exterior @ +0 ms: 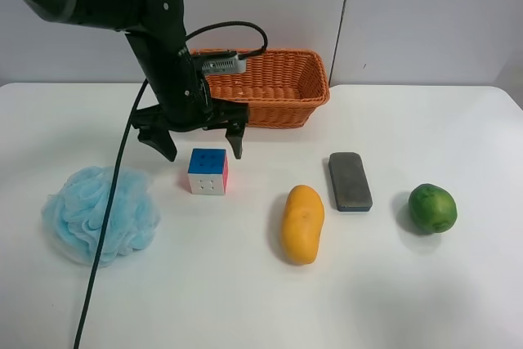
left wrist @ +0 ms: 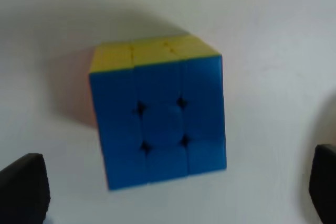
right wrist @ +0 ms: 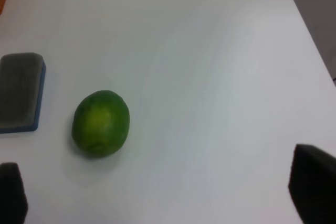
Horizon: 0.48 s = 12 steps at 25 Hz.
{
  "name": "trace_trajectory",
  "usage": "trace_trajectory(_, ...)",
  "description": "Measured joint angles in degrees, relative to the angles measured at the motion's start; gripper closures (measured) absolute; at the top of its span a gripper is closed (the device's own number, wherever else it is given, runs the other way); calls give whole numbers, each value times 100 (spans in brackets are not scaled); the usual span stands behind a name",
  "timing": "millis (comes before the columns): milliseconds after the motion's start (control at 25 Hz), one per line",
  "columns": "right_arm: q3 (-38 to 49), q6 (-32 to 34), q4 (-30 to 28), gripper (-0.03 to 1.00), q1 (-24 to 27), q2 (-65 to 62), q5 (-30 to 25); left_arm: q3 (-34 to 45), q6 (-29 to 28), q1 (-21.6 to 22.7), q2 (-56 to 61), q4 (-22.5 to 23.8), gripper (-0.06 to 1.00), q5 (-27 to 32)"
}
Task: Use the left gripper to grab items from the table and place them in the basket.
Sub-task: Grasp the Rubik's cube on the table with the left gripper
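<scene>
The cube's blue top is below my fingers in the high view. It isn't time to close yet: my left gripper needs to move down toward the cube first.
The puzzle cube [exterior: 207, 172] sits on the white table [exterior: 261, 300], blue face up, white dotted face to the front, pink-red face to the side. In the left wrist view the cube [left wrist: 160, 121] shows its blue face and a yellow side. My left gripper [exterior: 200, 146] is open, hanging just above and behind the cube with a finger on either side; only its fingertips [left wrist: 23, 190] show in the wrist view. The orange-brown wicker basket [exterior: 286, 108] stands behind the gripper. My right gripper [right wrist: 163, 195] is open over the table near a green fruit [right wrist: 101, 123].
A blue mesh bath sponge [exterior: 98, 212] lies left of the cube. A yellow mango [exterior: 302, 223], a grey eraser block [exterior: 350, 181] and the green fruit [exterior: 432, 208] lie to the right. A black cable [exterior: 106, 234] trails across the sponge.
</scene>
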<state>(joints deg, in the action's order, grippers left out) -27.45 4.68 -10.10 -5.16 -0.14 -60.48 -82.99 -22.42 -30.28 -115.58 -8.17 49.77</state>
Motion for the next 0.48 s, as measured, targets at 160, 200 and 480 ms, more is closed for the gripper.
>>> trace_trajectory(160, 0, 0, 0, -2, 0, 0, 0, -2, 0, 0, -277, -1, -5, -247)
trace_trajectory(200, 0, 0, 0, -2, 0, 0, 0, -2, 0, 0, -335, 6, -5, -295)
trace_trajectory(480, 0, 0, 0, -2, 0, 0, 0, -7, -24, 0, -680, 129, -5, -518)
